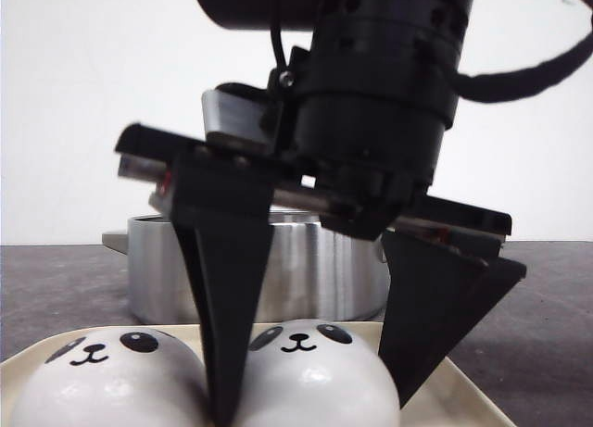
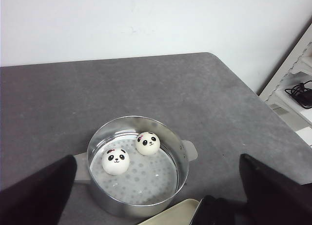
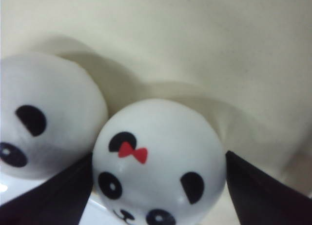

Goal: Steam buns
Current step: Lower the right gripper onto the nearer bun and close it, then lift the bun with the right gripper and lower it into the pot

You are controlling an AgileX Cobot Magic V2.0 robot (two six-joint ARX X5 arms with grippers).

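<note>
The bun with the red bow (image 3: 158,161) has my right gripper's fingers beside it, above the cream tray (image 3: 195,54), so my right gripper should close on it.
Two panda-faced buns sit side by side on a cream tray (image 1: 463,390). My right gripper (image 1: 313,408) reaches down over the right bun (image 1: 315,367). One finger stands in the gap between it and the left bun (image 1: 102,381), the other on its outer side. In the right wrist view this bun (image 3: 156,161) has a red bow and fills the space between the fingers of the gripper (image 3: 159,154), which is open. The neighbouring bun (image 3: 44,117) presses against it. Two more buns (image 2: 116,161) (image 2: 147,143) lie in the steel steamer pot (image 2: 122,208). My left gripper (image 2: 157,158) hovers open above the pot.
The pot (image 1: 315,279) stands just behind the tray on a dark grey table (image 2: 146,83). A tray corner (image 2: 170,215) shows next to the pot. A white wall is at the back, and a shelf with cables (image 2: 300,91) stands past the table's edge.
</note>
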